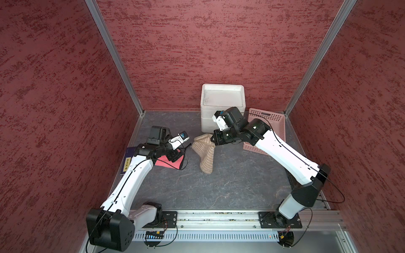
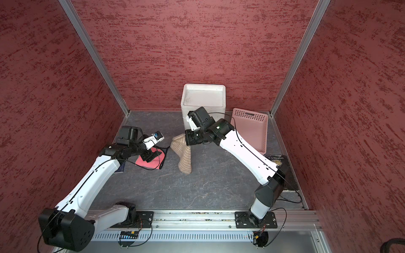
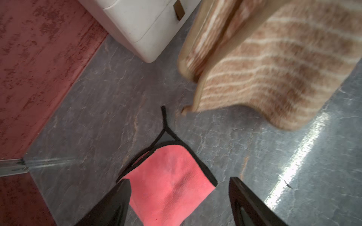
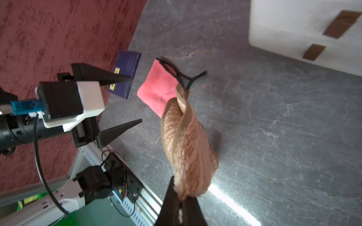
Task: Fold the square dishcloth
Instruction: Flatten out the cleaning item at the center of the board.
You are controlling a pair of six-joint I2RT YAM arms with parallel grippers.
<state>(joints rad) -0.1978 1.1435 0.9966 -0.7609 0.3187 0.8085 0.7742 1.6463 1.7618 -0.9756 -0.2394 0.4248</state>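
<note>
My left gripper must grab the dishcloth's free corner next, along its edge from my right gripper, to spread and fold it.
The tan striped dishcloth (image 1: 205,153) (image 2: 183,155) hangs bunched from my right gripper (image 1: 213,139) (image 2: 185,138), its lower end above the grey table. In the right wrist view the right gripper (image 4: 181,197) is shut on one end of the dishcloth (image 4: 188,146). My left gripper (image 1: 175,156) (image 2: 149,157) stands open to the left of it, low over a folded pink cloth (image 1: 162,163) (image 3: 168,185) with black trim. Nothing sits between the left gripper's (image 3: 179,180) fingers. In the left wrist view the dishcloth (image 3: 264,68) is blurred.
A white drawer unit (image 1: 222,98) stands at the back of the table, a pink perforated basket (image 1: 267,122) to its right. A dark blue book (image 4: 127,74) lies by the left wall. Another book (image 2: 276,160) lies near the right wall.
</note>
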